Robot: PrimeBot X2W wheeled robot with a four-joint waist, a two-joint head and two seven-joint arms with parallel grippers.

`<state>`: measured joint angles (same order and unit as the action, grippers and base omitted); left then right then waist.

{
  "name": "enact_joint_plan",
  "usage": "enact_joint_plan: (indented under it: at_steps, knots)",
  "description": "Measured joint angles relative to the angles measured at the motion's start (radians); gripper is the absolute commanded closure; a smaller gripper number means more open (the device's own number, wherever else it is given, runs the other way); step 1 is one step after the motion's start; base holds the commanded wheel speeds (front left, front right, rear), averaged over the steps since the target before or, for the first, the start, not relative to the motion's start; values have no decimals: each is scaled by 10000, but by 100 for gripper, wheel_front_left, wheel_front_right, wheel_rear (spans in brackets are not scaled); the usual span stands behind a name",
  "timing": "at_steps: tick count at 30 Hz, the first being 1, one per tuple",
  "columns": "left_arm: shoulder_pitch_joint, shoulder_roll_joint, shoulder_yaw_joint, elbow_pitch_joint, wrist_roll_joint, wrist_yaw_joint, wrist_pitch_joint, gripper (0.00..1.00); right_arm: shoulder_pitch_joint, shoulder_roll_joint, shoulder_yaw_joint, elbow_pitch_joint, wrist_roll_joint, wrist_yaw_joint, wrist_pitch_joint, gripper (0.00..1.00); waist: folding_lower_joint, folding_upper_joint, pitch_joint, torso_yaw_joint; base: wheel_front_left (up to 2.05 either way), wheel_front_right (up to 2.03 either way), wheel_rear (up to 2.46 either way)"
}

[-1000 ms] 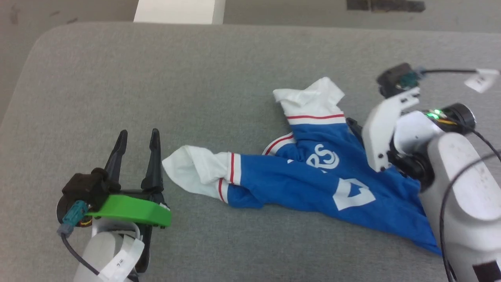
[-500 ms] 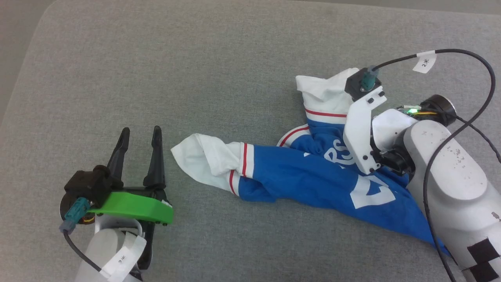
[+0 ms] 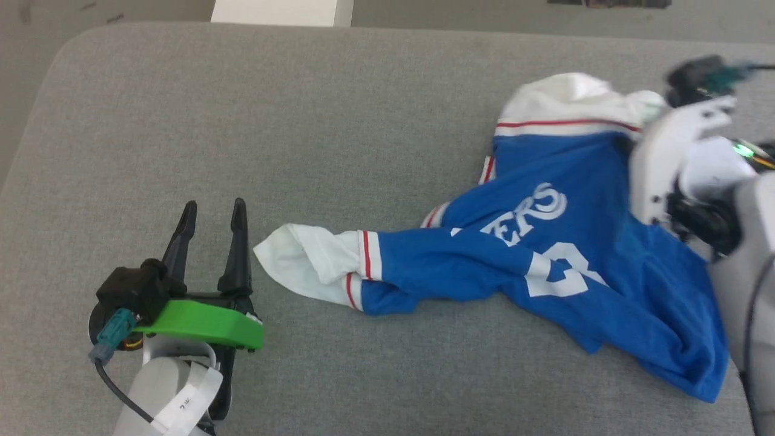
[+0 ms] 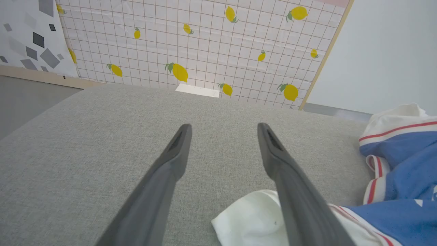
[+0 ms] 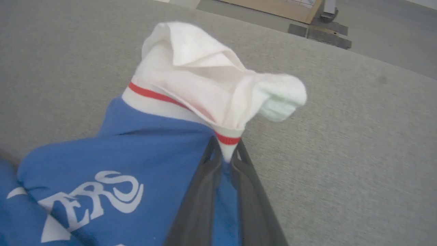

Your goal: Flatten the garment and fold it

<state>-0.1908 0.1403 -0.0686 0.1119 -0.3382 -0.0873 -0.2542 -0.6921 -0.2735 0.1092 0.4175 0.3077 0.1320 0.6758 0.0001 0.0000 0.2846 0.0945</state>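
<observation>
My left gripper should next take hold of the white sleeve by its cuff edge (image 3: 274, 243), because the cuff arches up while the blue body (image 3: 581, 218) lies slack.
The garment (image 3: 545, 248), a royal-blue jersey with white sleeves, red-striped trim and white lettering, lies crumpled across the right half of the grey surface. My right gripper (image 5: 226, 150) is shut on the garment (image 5: 143, 136) where the far white sleeve meets the blue body, and that part is lifted. In the head view the right arm (image 3: 684, 163) hangs over the garment's far right side, its fingers hidden. My left gripper (image 3: 212, 221) is open and empty at the lower left, beside the near white sleeve (image 3: 303, 260). That sleeve (image 4: 252, 218) lies under the left gripper's (image 4: 223, 131) right finger.
The grey padded table (image 3: 242, 121) has rounded corners and its left edge (image 3: 24, 151) drops to the floor. A white block (image 3: 281, 11) stands beyond the far edge. A lemon-patterned wall panel (image 4: 205, 44) rises behind the table.
My right gripper has shut on the garment's sleeve seam and pulled it up and to the far right, spreading the blue body. The left gripper has stayed put; the head camera shifted.
</observation>
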Motion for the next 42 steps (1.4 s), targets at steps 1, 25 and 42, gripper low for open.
enact_joint_plan:
  at_steps: [1,25,42]
  knots:
    - [30,2,4,-2,0,0,0,0,259,-36,-385,-132,-86,2,2,100,0,0,-74,-30,0,0,0]
    - [725,151,-96,-184,-63,109,217,0,5440,2046,-4671,-3979,213,0,-1189,0,-1,0,-1398,-670,0,0,0]
    - [-472,232,-865,1120,-374,508,4550,0,6213,2215,-5331,-4222,585,-2,-2523,0,-1,0,-1592,-761,0,0,0]
